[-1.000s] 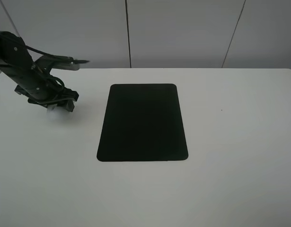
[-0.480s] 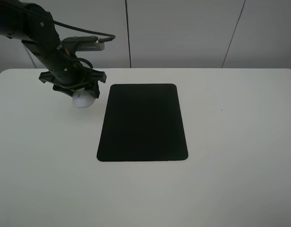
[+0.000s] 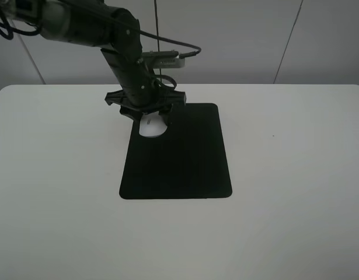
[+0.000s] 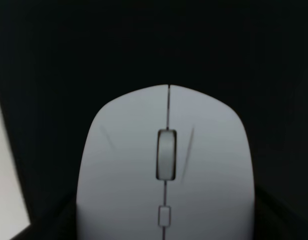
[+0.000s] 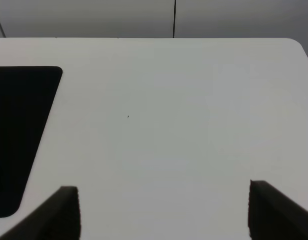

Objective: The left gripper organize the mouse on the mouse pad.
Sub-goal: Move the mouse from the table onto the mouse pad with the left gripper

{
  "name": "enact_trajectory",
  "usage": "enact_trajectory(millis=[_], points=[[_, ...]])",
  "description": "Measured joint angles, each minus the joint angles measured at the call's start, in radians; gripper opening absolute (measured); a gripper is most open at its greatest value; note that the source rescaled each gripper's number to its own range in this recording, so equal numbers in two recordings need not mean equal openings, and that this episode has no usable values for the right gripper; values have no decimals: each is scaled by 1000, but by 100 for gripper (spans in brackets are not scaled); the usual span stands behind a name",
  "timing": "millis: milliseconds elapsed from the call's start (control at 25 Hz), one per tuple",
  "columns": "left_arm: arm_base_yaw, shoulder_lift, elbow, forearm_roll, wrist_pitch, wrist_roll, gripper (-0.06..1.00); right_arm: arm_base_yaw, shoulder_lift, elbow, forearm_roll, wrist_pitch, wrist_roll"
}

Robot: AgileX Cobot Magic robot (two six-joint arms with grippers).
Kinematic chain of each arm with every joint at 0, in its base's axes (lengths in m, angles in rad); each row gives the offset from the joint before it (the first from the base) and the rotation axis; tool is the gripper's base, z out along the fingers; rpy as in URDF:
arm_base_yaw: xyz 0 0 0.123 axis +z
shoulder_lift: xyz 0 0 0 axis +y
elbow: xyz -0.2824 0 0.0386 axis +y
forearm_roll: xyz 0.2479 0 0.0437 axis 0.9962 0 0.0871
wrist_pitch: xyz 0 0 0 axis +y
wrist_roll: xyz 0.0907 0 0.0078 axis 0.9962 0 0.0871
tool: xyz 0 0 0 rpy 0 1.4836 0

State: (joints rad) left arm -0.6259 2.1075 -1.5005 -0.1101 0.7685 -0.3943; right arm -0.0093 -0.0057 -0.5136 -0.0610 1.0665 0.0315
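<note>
The left gripper should keep holding the white mouse until the robot has lowered it toward the middle of the mouse pad, because the mouse hangs raised near the mouse pad's side edge [image 3: 131, 141] [image 4: 12, 155].
The black mouse pad [image 3: 179, 157] lies flat in the middle of the white table. My left gripper [image 3: 148, 118] hovers over the pad's far left corner, shut on the white mouse [image 3: 151, 129], whose front pokes out below the claws. The left wrist view is filled by the mouse [image 4: 166, 165], grey scroll wheel up, with the black pad [image 4: 143, 40] behind it. Whether the mouse touches the pad I cannot tell. My right gripper [image 5: 169, 215] is open over bare table, off to the right of the mouse pad [image 5: 18, 135].
The white table [image 3: 296, 175] stretches wide on both sides of the pad, with a grey panelled wall behind it. A cable trails from the left arm [image 3: 97, 26] toward the back. A sliver of table [image 4: 6, 200] shows beside the pad's edge.
The left arm has carried the mouse from the table's left side rightward, and it now hangs over the pad's far left corner. The pad has not shifted.
</note>
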Motion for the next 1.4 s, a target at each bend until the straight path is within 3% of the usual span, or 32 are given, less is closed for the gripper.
enact_trajectory(millis=[480,720,800,1400], points=[[-76,161,-182,38,82,-190,1,0,0,0,0,0,0],[-85,178,-184,168,38,-319,1,0,0,0,0,0,0],[-85,186,-185,179,23,-347,1,0,0,0,0,0,0],[-85,245,-185,142,-81,-362,1,0,0,0,0,0,0]])
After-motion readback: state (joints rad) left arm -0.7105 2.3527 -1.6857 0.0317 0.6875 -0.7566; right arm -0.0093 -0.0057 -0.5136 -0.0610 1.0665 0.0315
